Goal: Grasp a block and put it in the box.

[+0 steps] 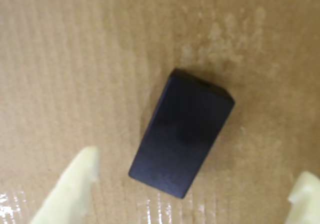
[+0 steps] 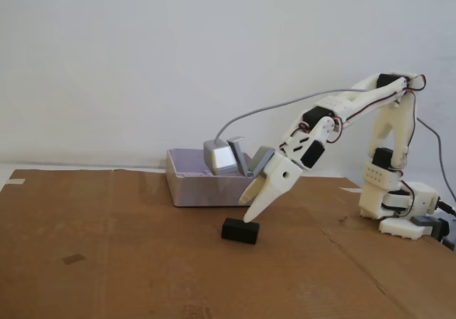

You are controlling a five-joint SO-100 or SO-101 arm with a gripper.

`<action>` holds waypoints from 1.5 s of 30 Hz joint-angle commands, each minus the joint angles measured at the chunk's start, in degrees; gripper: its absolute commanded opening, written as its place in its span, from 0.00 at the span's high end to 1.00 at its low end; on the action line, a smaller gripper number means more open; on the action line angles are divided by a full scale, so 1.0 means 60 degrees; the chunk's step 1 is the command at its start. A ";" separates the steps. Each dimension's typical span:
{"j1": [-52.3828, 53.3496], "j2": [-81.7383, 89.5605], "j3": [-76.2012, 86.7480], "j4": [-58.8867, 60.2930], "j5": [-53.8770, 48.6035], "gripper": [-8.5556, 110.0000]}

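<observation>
My gripper grabs the black block by its two long sides next, to get it into the box (image 2: 199, 191).
The block (image 1: 182, 134) is small and matte black, lying flat on brown cardboard in the middle of the wrist view, turned at a slant. My gripper (image 1: 197, 164) is open: one pale finger (image 1: 70, 189) shows at the lower left and the other at the lower right, well apart, with the block's near end between them and untouched. In the fixed view the gripper (image 2: 251, 216) points down just above the right end of the block (image 2: 239, 231). The box (image 2: 199, 191), a low pale lavender-white tray, stands behind the block at a short distance.
A grey camera module (image 2: 219, 157) with a cable rides on the wrist, in front of the box. The arm's base (image 2: 399, 208) stands at the right on the cardboard sheet (image 2: 107, 248), which covers the table. A white wall lies behind.
</observation>
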 commanded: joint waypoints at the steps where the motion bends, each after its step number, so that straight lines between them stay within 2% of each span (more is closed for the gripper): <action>1: -0.0015 0.0293 -0.0527 -0.0396 -0.0015 0.53; 45: 0.0103 -0.1362 -0.0469 -0.1143 -0.0059 0.53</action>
